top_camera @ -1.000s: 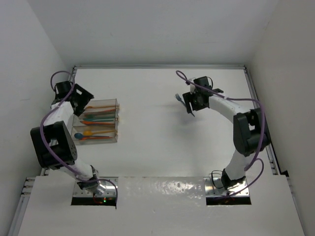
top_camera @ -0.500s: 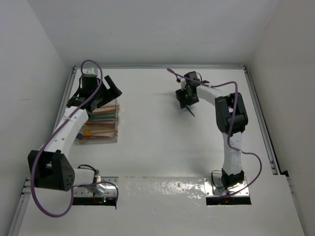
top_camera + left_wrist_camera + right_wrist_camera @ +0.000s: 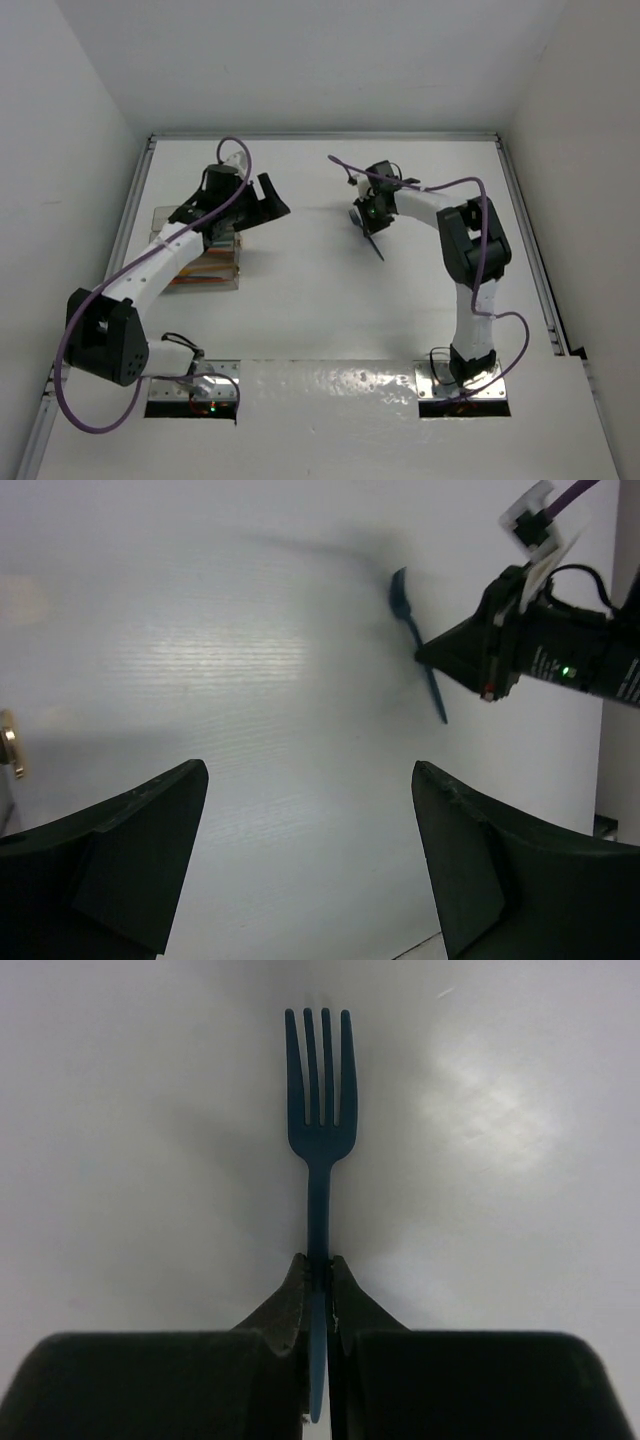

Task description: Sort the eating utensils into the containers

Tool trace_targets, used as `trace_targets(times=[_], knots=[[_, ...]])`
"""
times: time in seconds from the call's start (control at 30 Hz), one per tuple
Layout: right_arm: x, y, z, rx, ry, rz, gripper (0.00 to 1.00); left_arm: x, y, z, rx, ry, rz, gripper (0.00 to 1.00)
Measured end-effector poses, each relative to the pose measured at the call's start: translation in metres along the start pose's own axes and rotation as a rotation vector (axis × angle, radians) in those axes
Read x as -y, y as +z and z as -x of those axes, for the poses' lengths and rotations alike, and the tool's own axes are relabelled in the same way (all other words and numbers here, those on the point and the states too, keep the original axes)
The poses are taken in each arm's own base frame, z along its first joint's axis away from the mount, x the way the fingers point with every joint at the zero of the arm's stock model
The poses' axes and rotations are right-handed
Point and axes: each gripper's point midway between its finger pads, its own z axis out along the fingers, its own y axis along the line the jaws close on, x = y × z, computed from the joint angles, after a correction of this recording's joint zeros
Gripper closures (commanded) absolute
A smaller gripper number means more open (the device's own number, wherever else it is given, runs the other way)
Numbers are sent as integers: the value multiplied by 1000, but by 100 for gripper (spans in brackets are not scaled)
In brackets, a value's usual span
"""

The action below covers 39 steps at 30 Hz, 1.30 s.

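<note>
My left gripper will take the dark blue fork by its tined head [image 3: 355, 216] [image 3: 399, 592] next, so the handle can slip out of my right gripper.
My right gripper [image 3: 367, 215] [image 3: 320, 1265] is shut on the handle of a dark blue fork [image 3: 320, 1110] at the table's middle back. The fork's tines point away from the wrist, and in the top view the fork [image 3: 375, 245] slants down towards the table. The left wrist view shows the same fork [image 3: 400, 595] far ahead, pinched by the right gripper [image 3: 440, 660]. My left gripper [image 3: 265, 200] [image 3: 310, 770] is open over bare table, nothing between its fingers. The clear containers [image 3: 222, 272] sit at the left, largely covered by the left arm, with orange utensils [image 3: 200, 278] showing inside.
White walls close the table on the left, back and right. A metal rail [image 3: 525, 220] runs along the right edge. A glossy white panel [image 3: 330, 400] covers the near edge between the two arm bases. Purple cables loop off both arms.
My right gripper has shut on the blue fork and shifted slightly left. My left arm has swung right, away from the containers towards the middle of the table, still open.
</note>
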Motion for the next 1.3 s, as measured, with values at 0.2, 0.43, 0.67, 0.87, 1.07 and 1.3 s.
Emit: trace_targets(times=[0.2, 0.43, 0.67, 0.87, 1.07, 1.3], knots=[[-65, -34, -28, 6, -53, 85, 100, 28, 22, -20, -55, 24, -84, 22], [-116, -94, -6, 198, -46, 213, 100, 49, 39, -33, -98, 55, -133, 30], [-142, -115, 1, 261, -36, 289, 100, 68, 46, -38, -109, 74, -192, 41], [-155, -120, 1, 265, -34, 325, 100, 88, 50, -36, -104, 90, -235, 53], [-158, -127, 5, 284, -28, 335, 100, 93, 55, -44, -124, 98, -244, 56], [-159, -128, 6, 288, -29, 338, 100, 95, 58, -52, -145, 101, -242, 82]])
